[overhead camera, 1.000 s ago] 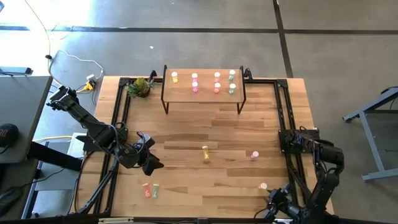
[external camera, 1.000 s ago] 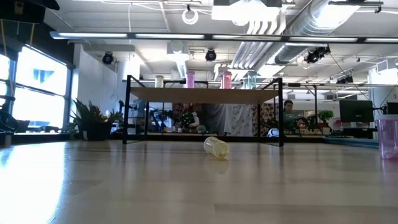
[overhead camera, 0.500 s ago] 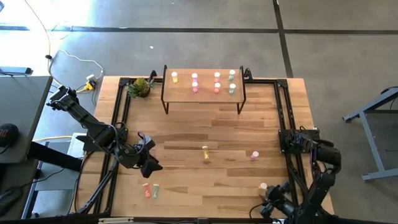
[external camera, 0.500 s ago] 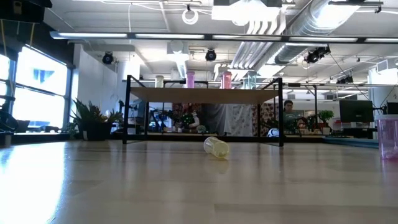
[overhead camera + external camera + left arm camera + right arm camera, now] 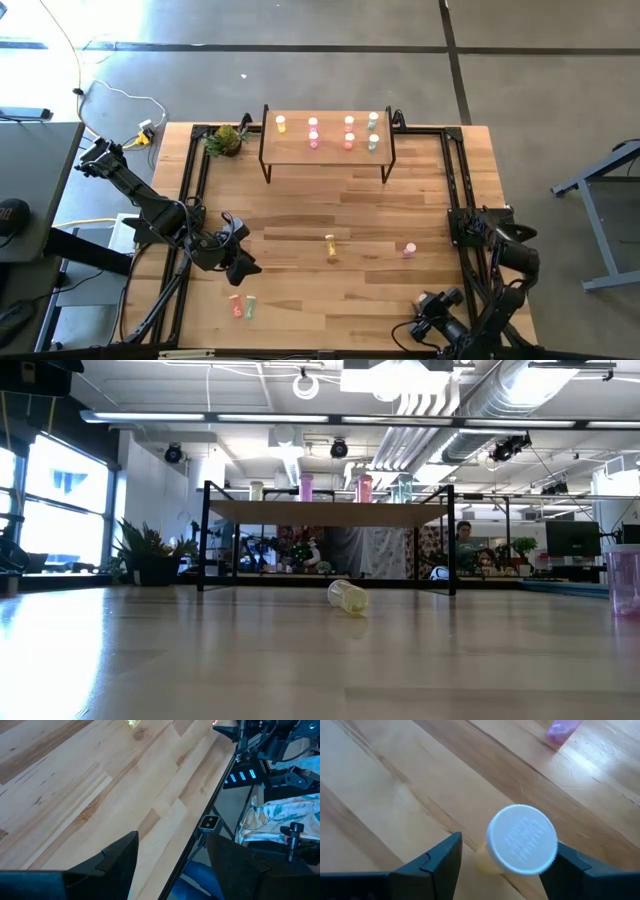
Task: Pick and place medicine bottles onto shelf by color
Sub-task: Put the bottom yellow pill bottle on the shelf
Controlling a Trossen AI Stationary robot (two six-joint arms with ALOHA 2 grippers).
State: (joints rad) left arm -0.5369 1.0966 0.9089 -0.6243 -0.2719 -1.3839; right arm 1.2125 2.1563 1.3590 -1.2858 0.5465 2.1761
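I will grab the bottle by its lower body point(image 5: 489, 861) with my right gripper next, so the yellow-orange bottle's white-capped top point(image 5: 522, 839) stays free for my left gripper to take.
The shelf point(image 5: 325, 150) stands at the table's far side with several medicine bottles point(image 5: 348, 132) upright on its top. On the table a yellow bottle point(image 5: 330, 247) lies on its side, and a pink one point(image 5: 408, 249) stands to its right. Two more bottles point(image 5: 243, 306) lie near the front left. My right gripper point(image 5: 428, 318) is low at the front right, open. Its fingers stand on either side of an upright white-capped yellow-orange bottle point(image 5: 520, 840); whether they touch it, I cannot tell. My left gripper point(image 5: 245, 265) hangs open above the table's left part with nothing between its fingers.
A green pineapple-like plant point(image 5: 225, 140) sits at the far left corner beside the shelf. Black frame rails point(image 5: 190, 190) run along the table's left and right sides. In the low view the pink bottle point(image 5: 622, 580) stands at the right, and the yellow one point(image 5: 347, 597) lies before the shelf.
My right gripper has moved down and toward the table's left, over the white-capped bottle near the front right, which has stayed where it stood.
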